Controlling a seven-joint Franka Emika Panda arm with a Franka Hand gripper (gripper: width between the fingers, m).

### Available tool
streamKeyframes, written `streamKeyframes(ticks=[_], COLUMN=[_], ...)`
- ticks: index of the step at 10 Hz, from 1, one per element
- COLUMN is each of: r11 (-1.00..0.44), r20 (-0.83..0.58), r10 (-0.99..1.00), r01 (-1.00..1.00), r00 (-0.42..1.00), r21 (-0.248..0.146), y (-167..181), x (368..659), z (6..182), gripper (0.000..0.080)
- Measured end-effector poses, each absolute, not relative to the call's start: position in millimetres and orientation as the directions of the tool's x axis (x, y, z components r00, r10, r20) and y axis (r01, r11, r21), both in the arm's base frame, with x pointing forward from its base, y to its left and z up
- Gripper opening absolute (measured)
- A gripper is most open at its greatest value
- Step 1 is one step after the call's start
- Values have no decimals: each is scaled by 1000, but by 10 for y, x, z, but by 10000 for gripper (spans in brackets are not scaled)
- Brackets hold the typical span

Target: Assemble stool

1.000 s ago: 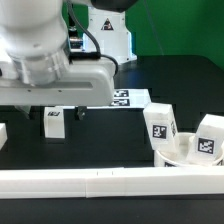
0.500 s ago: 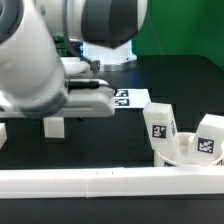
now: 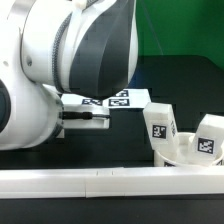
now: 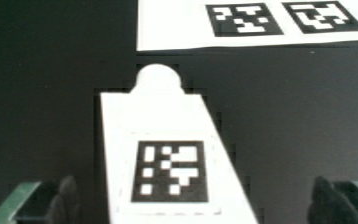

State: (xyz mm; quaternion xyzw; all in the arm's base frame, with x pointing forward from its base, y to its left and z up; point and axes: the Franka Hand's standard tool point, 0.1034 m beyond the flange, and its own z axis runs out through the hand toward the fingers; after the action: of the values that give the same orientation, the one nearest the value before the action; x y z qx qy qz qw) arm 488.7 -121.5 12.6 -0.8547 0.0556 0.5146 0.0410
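My gripper needs to close: my fingers are on either side of the white leg's tagged body [image 4: 172, 178].
In the wrist view a white block leg [image 4: 167, 140] with a black-and-white tag lies on the black table, its rounded peg end pointing toward the marker board [image 4: 247, 22]. My gripper [image 4: 194, 203] is open, one dark finger [image 4: 39, 200] on each side of the leg and apart from it. In the exterior view the arm's body hides the gripper and this leg. At the exterior view's right the round white seat disc [image 3: 176, 157] carries two upright tagged legs [image 3: 159, 122] [image 3: 207, 138].
The marker board [image 3: 122, 98] lies behind the arm in the exterior view. A long white border rail [image 3: 110, 182] runs along the near edge. The arm's bulk fills the exterior view's left half.
The arm has swung over and down. It now covers the loose leg that stood in plain sight at the exterior view's left. The seat disc and its two legs have not moved.
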Motion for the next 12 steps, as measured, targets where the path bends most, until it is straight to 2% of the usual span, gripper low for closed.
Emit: streamKeyframes(ticks=[2,4,6,7,10,12], r11=[-991,-991,-991,-989,-982,-980], r20=[-878,-876,-875,-874,-866,-851], r10=[-62,-64,-68,-89,-153,-169], r01=[-136,-134,-136,-144,-169,-176], r00=[475,479,479,478,476,497], r21=[-4,-1,2,22,80,92], y=[-1237,-1245,-1240,-1195,-893,-752], x=[4908,4917,4920,4945,5085,5160], z=[114,109,113,156,516,838], gripper=[637,324,324,324,324,325])
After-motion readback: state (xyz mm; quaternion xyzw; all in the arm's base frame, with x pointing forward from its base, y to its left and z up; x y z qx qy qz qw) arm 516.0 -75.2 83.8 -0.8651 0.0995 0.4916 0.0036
